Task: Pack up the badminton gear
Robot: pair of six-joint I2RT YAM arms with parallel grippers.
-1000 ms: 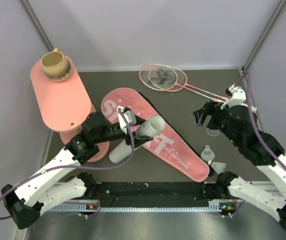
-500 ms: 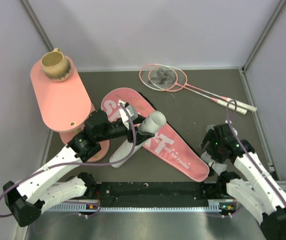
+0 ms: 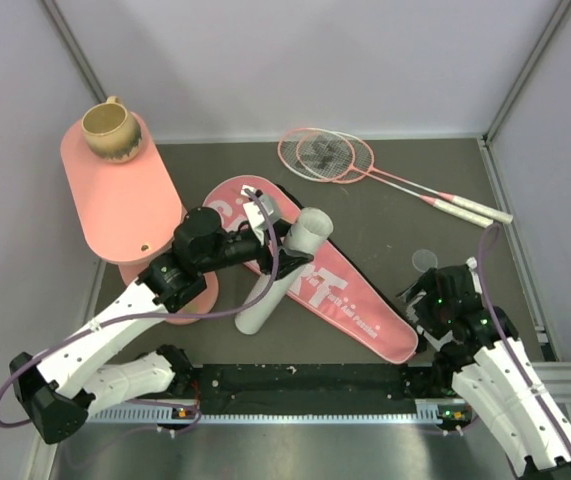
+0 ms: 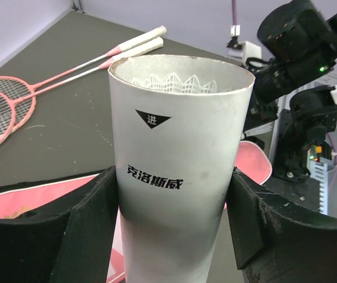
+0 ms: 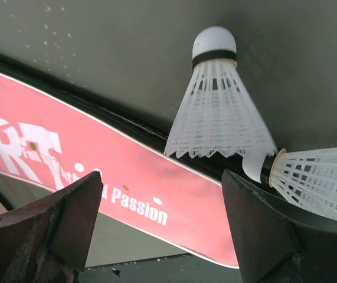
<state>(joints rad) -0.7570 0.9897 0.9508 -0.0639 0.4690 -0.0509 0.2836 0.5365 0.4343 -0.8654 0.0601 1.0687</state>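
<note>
The shuttlecock's cork should stay free to lead into the tube's opening, so the robot's right gripper next needs to grab the white shuttlecock by its skirt (image 5: 218, 115).
My left gripper (image 3: 281, 260) is shut on the long white tube (image 3: 270, 290) and holds it tilted over the pink "SPORT" bag (image 3: 350, 300). In the left wrist view the tube (image 4: 180, 147) fills the space between my fingers, with white shuttlecock feathers (image 4: 174, 82) showing inside its open end. My right gripper (image 3: 425, 318) is open and empty, low over the bag's near end. In the right wrist view two white shuttlecocks (image 5: 218, 112) (image 5: 318, 177) lie on the table by the bag's edge (image 5: 97, 171), just beyond the open right gripper (image 5: 162, 218). Two pink rackets (image 3: 325, 155) lie at the back.
The pink oval tiered table (image 3: 125, 200) with the tan mug (image 3: 108, 128) stands at the left. A small round whitish thing (image 3: 425, 260) lies on the table behind the right gripper. The racket handles (image 3: 470, 210) reach toward the right wall.
The left arm has kept the tube's open end up and to the right. The right arm has come back from near the racket handles to the shuttlecocks, leaving the round whitish thing on the table.
</note>
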